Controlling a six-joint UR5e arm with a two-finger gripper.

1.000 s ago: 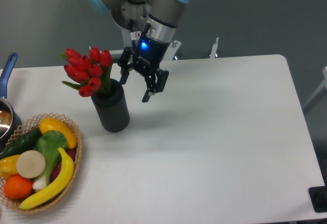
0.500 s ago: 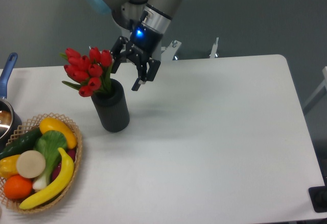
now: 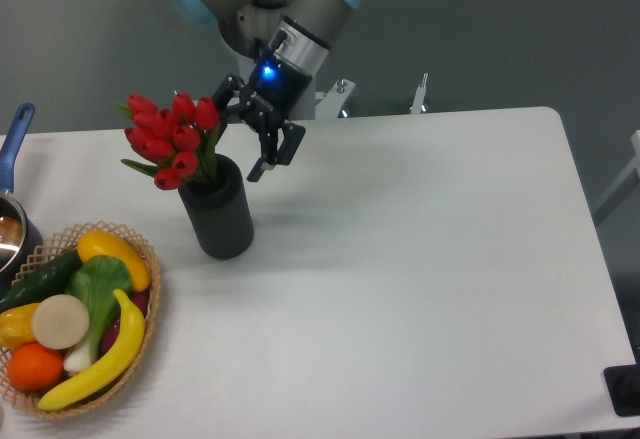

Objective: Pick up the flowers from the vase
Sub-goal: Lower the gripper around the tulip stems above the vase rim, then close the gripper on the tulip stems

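My gripper is to grab the flowers by their stems next, and then it can lift the flowers (image 3: pixel 172 139) out of the dark vase (image 3: pixel 220 221).
The flowers (image 3: pixel 172 139), a bunch of red tulip buds with green leaves, stand in the vase (image 3: pixel 218 210), a dark matte cylinder on the left part of the white table. My gripper (image 3: pixel 236 149) hangs just right of the blooms, tilted, at about the height of the vase mouth. It is open, with nothing between its fingers; its left finger is close to the rightmost bud and leaf. The stems are hidden inside the vase.
A woven basket (image 3: pixel 146 309) with banana, orange, cucumber and other produce sits at the front left, close to the vase. A pot with a blue handle (image 3: pixel 14 139) is at the left edge. The table edge runs behind the arm.
My gripper has moved left and slightly up toward the flowers, from beside the vase to right next to the blooms. It stayed open. Flowers and vase have not moved.
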